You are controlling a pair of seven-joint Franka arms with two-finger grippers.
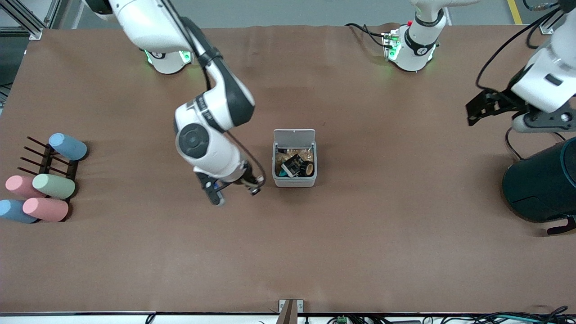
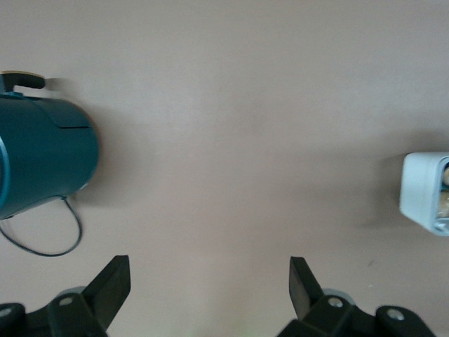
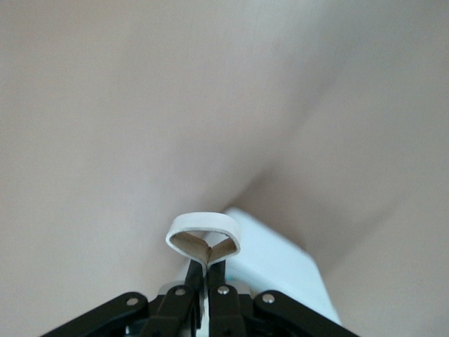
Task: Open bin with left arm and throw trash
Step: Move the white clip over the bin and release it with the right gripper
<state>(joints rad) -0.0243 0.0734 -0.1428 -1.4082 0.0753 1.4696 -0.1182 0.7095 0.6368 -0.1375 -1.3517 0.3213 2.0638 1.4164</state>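
Observation:
I should keep holding the white loop (image 3: 203, 223) with my right gripper until the loop is over the bin, because it is still short of the bin's near side.
The bin (image 1: 294, 181) stands mid-table with its lid (image 1: 294, 135) hinged upright. Inside lie a black printed packet (image 1: 293, 165) and a black ring (image 1: 309, 168) among tan scraps. My right gripper (image 1: 251, 183) hangs beside the bin, toward the right arm's end, and is shut on a white loop of strip (image 1: 256, 190). The right wrist view shows the loop (image 3: 203, 242) pinched between the fingers, with the bin's white wall (image 3: 280, 267) just under it. My left gripper (image 1: 483, 108) is open and empty, high over the left arm's end of the table; its wrist view shows it (image 2: 210, 281) over bare table, with the bin (image 2: 424, 193) at the edge.
A big dark teal cylinder (image 1: 542, 184) lies at the left arm's end, below the left gripper, and shows in the left wrist view (image 2: 42, 158). Several pastel cylinders (image 1: 53, 185) and a dark rack (image 1: 47, 162) sit at the right arm's end.

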